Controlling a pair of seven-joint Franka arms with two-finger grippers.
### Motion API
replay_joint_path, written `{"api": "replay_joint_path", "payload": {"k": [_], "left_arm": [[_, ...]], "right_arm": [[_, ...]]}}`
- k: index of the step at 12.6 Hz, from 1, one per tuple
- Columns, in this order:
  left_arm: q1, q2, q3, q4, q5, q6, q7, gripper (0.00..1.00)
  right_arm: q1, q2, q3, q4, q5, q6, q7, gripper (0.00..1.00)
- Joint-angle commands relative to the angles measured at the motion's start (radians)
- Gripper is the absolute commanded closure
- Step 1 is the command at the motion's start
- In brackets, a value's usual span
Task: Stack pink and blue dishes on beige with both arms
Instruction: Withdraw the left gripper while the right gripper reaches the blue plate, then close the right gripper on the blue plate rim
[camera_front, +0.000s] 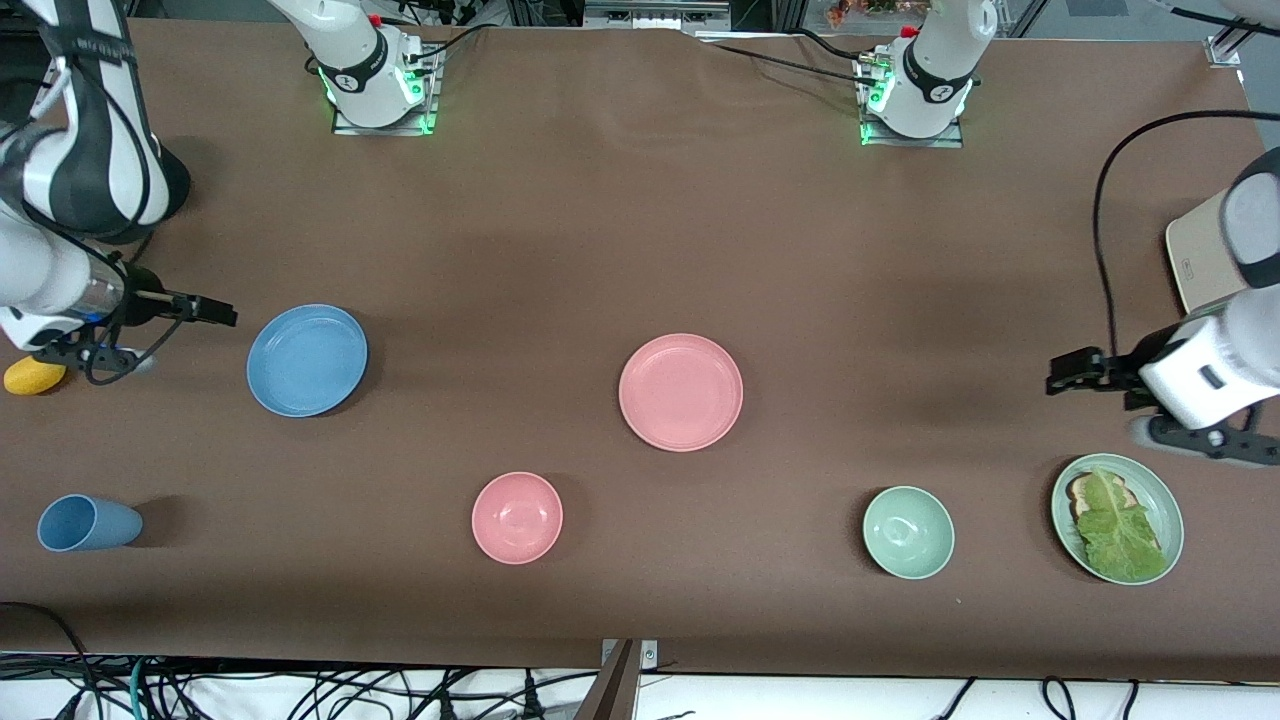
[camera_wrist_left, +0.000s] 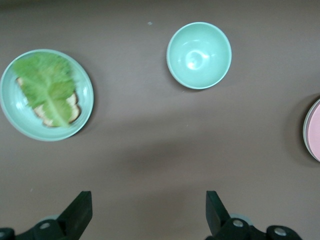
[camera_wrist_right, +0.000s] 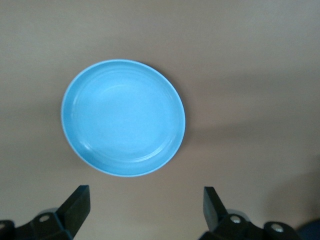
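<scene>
The light blue plate's round side is wider than my open fingers, so my right gripper will next grab its thin rim (camera_front: 251, 377) to stack this plate.
The light blue plate (camera_front: 307, 360) lies toward the right arm's end of the table and fills the right wrist view (camera_wrist_right: 123, 117). The pink plate (camera_front: 681, 392) lies near the table's middle, and its edge shows in the left wrist view (camera_wrist_left: 314, 131). A beige cutting board (camera_front: 1205, 262) sits at the left arm's end, partly hidden by that arm. My right gripper (camera_front: 215, 312) (camera_wrist_right: 146, 207) hangs open and empty over bare table beside the blue plate. My left gripper (camera_front: 1065, 372) (camera_wrist_left: 148, 210) is open and empty over bare table, between the beige cutting board and the lettuce plate.
Along the edge nearest the front camera stand a blue cup (camera_front: 88, 523) on its side, a pink bowl (camera_front: 517, 517), a pale green bowl (camera_front: 908, 532) (camera_wrist_left: 199, 55) and a pale green plate (camera_front: 1160, 490) (camera_wrist_left: 12, 117) with bread and lettuce. A yellow object (camera_front: 33, 376) lies under the right arm.
</scene>
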Motion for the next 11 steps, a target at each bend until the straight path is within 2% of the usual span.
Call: {"api": "replay_joint_path", "payload": {"k": [1,3,5,7,9,10,11], "left_arm": [[-0.066,-0.054,0.050,-0.010,-0.006,-0.033,0.010,0.00],[-0.092,-0.077,0.050,-0.007,0.047,-0.035,0.016,0.00],[-0.093,-0.125,0.049,-0.007,0.045,-0.035,0.013,0.00],[-0.093,-0.157,0.047,-0.014,0.038,-0.040,0.016,0.00],[-0.093,-0.176,0.047,-0.018,0.038,-0.142,0.015,0.00],[-0.093,-0.183,0.047,-0.022,0.037,-0.183,0.016,0.00],[-0.093,-0.195,0.046,-0.027,0.037,-0.217,0.012,0.00]], "right_arm": [[-0.035,0.102,-0.016,0.002,0.079,0.104,-0.121,0.00],[-0.075,0.165,-0.014,0.006,0.148,0.149,-0.186,0.00],[-0.086,0.218,-0.016,0.008,0.232,0.187,-0.295,0.00],[-0.093,0.251,-0.016,0.014,0.236,0.227,-0.314,0.01],[-0.098,0.270,-0.013,0.018,0.243,0.236,-0.333,0.12],[-0.100,0.271,-0.013,0.020,0.248,0.236,-0.336,0.23],[-0.100,0.284,-0.013,0.020,0.248,0.235,-0.336,0.38]]}}
